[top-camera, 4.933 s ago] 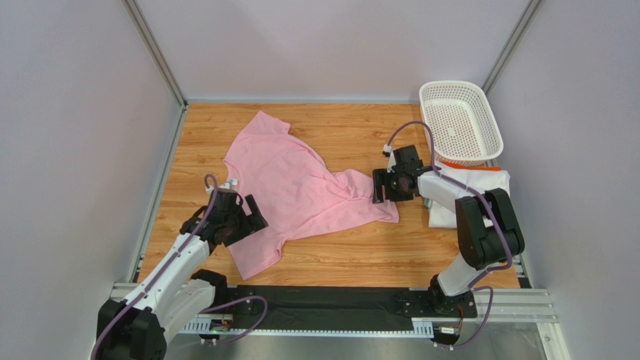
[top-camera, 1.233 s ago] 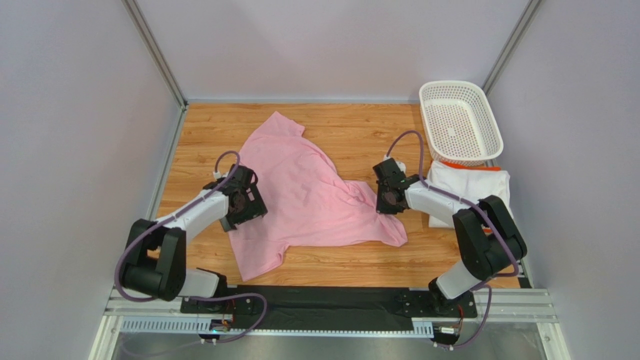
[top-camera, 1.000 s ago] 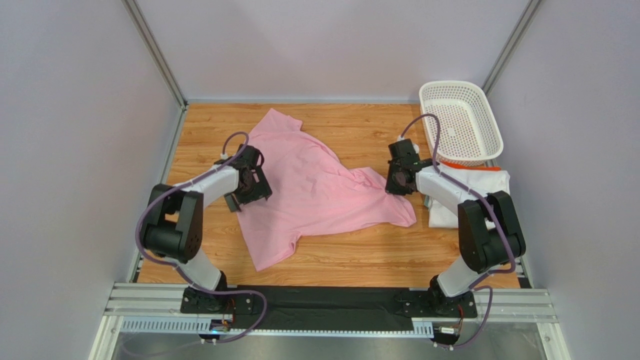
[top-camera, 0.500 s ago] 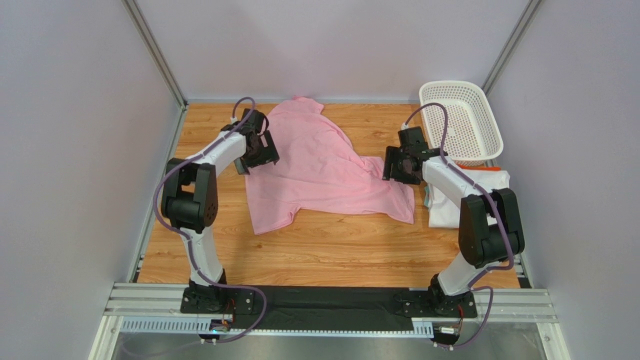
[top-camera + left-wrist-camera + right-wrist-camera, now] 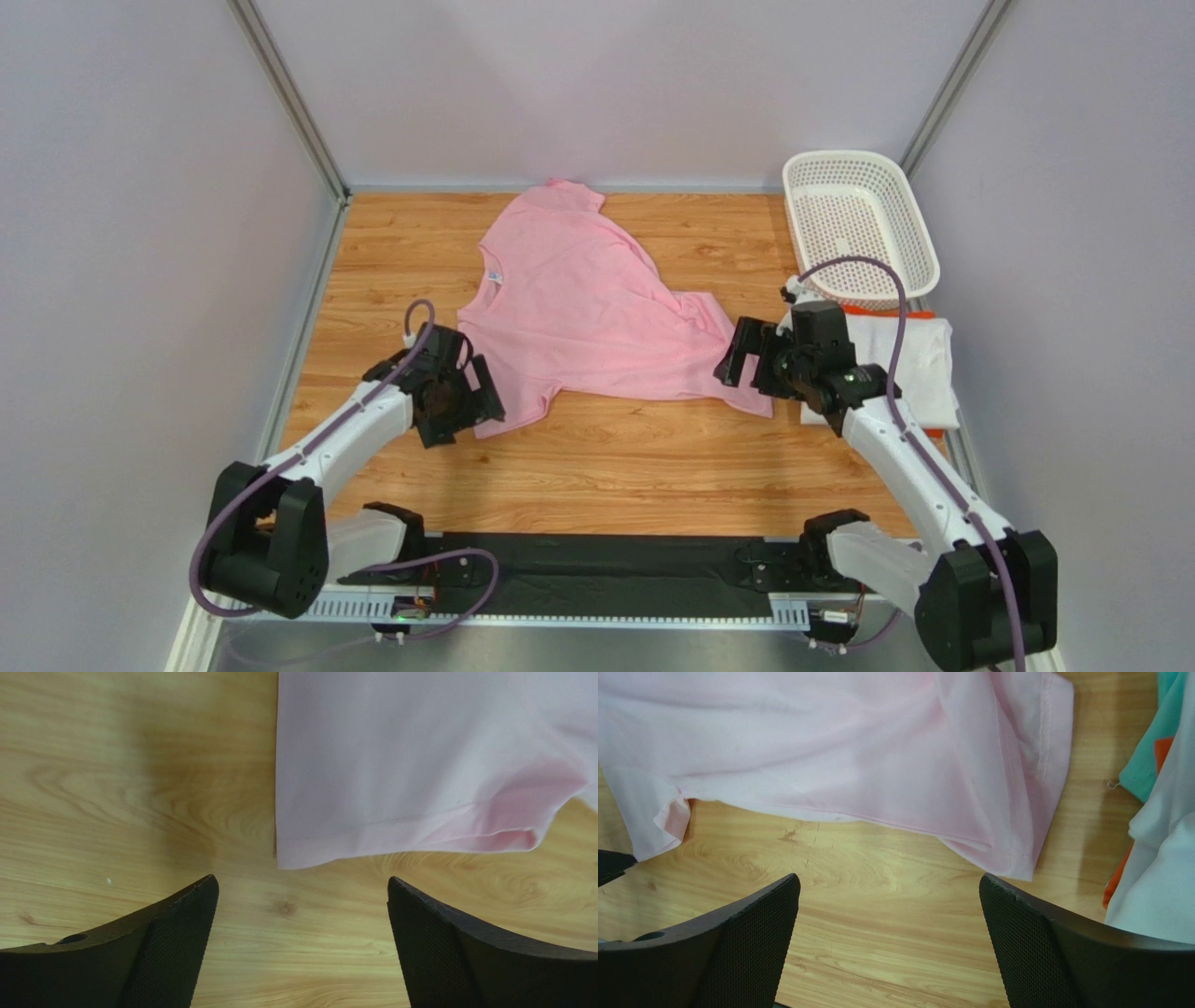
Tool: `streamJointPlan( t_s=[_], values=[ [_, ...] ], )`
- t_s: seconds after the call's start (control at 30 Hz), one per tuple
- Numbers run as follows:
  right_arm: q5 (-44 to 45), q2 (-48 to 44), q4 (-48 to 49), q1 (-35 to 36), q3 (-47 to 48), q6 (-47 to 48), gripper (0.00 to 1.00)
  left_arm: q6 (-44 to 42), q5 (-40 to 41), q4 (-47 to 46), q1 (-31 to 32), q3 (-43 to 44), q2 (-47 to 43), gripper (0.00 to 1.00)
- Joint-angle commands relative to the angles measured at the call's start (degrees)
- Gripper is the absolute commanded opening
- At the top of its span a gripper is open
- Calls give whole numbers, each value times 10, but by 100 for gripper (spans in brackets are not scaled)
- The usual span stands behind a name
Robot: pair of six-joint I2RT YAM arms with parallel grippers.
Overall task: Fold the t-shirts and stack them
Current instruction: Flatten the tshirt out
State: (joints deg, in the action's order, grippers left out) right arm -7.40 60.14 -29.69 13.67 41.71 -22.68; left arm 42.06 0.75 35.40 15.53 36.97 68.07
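Observation:
The left gripper grabs the pink t-shirt's near sleeve hem at its collar-side corner next, to spread the shirt flat for folding.
The light pink t-shirt lies spread on the wooden table, collar to the left and one sleeve against the back wall. Its near sleeve hem sits just beyond my left gripper, which is open over bare wood. My right gripper is open too and holds nothing. The pink hem corner lies just ahead of it. The white t-shirt with orange trim rests folded at the right, and its edge shows beside the right finger.
A white perforated basket stands at the back right, overlapping the white shirt's far edge. Grey walls close in the table on three sides. A teal cloth shows from under the folded white shirt.
The pink shirt was carried toward the back wall and laid down. The right gripper has opened and let go of it. Both arms have drawn back to the shirt's near edge.

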Motion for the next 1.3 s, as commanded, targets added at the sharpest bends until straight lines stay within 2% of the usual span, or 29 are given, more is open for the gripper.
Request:
streamJointPlan(
  t_s=[0.0,0.1,0.27,0.4,0.5,0.57,0.6,0.63,0.83,0.93,1.03,1.2,1.27],
  values=[
    [-50,-48,8,-1,-34,-21,100,28,-43,-44,12,-26,-29,93],
    [-45,-83,-7,-1,-50,-25,100,33,-26,-48,13,-44,-24,81],
    [-42,-101,-13,-1,-70,-24,100,33,-15,-60,13,-38,17,71],
    [-44,-109,-16,-1,-82,-18,100,32,-8,-67,13,-22,57,67],
    [-28,-111,-19,-1,-86,-18,100,30,-16,-79,13,-13,88,51],
    [-11,-108,-18,-1,-87,-19,100,21,-24,-83,15,-9,101,31],
    [-6,-107,-19,-1,-88,-18,100,21,-24,-86,15,-8,101,7],
    [-3,-104,-20,-2,-87,-18,100,20,-21,-87,15,-7,101,0],
    [33,-92,-28,-2,-86,-24,100,12,11,-65,15,-1,52,0],
    [59,-86,-35,-1,-83,-28,100,26,53,-32,15,-11,-11,0],
    [73,-75,-37,-1,-85,-33,99,47,96,-4,15,-34,-109,0],
    [41,-39,-24,-2,-99,-40,86,61,116,10,15,-68,-214,0],
    [20,-30,-20,-1,-108,-43,81,62,123,24,15,-68,-225,0]
  ],
)
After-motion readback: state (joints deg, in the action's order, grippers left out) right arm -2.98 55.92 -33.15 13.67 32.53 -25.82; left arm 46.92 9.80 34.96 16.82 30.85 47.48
